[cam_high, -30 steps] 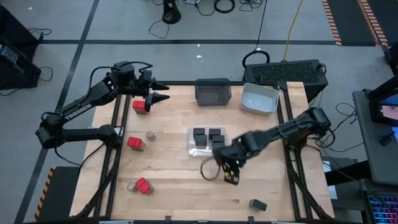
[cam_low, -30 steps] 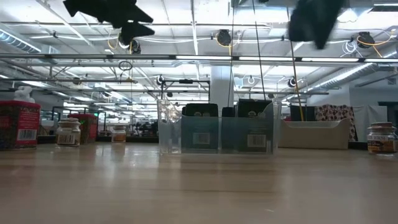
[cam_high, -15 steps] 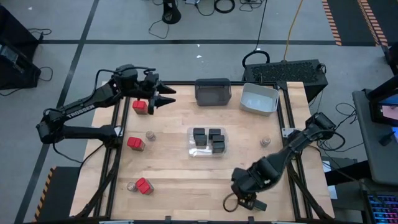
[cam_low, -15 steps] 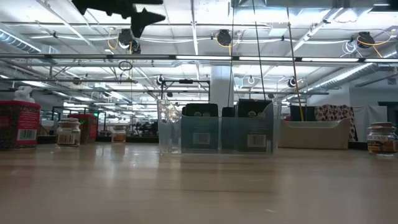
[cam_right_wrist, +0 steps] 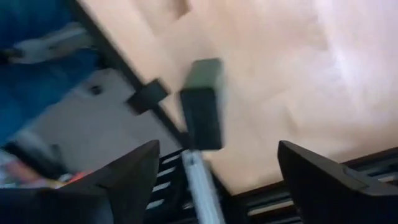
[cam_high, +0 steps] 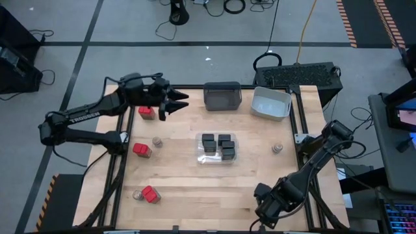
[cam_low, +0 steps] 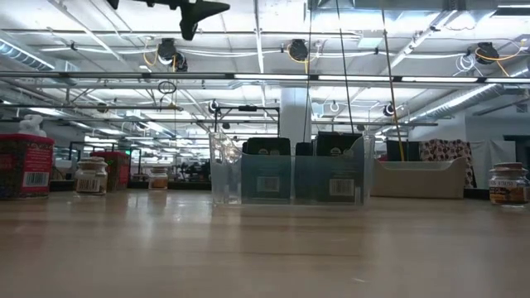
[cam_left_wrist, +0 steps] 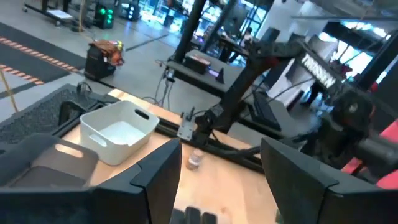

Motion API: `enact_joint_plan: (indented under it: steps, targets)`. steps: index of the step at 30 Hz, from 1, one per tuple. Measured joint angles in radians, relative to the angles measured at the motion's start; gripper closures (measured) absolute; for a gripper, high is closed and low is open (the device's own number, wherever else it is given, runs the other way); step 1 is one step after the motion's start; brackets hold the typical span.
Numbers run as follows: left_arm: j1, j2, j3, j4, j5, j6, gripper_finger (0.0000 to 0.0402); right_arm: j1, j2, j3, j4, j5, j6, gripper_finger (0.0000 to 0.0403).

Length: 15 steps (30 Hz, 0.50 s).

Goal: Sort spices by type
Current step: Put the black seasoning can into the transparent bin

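Note:
I should sort the dark grey boxy spice into the clear bin, so my right gripper should grab it by its black end next.
My right gripper hangs open over the table's near edge. A dark grey boxy spice lies on the wood ahead of its spread fingers, untouched; in the high view the gripper hides it. My left gripper is open and raised above the far left of the table, beside a red-topped box. Two more red boxes and three tan-lidded jars stand on the table. Several dark boxes sit in the clear bin.
A dark grey bin and a light grey bin stand along the far edge. The clear bin is mid-table, with open wood in front of it. The black table frame runs just beyond the dark box.
My right arm has swung from beside the clear bin down toward the table's near edge, ending over the lone dark box. My left gripper has drifted toward the right, staying raised. No spice has moved.

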Motion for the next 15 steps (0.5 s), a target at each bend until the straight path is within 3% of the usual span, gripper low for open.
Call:
enact_joint_plan:
  steps: [5,15]
  targets:
    - [-0.016,0.000,0.000,-0.005,-0.026,-0.065,0.0178,0.009,0.049,-0.019,0.000,0.003,-0.072,0.0085]
    - [-0.015,0.000,0.000,-0.005,-0.028,-0.142,0.0178,0.028,0.105,-0.021,0.100,0.034,-0.055,0.0089]
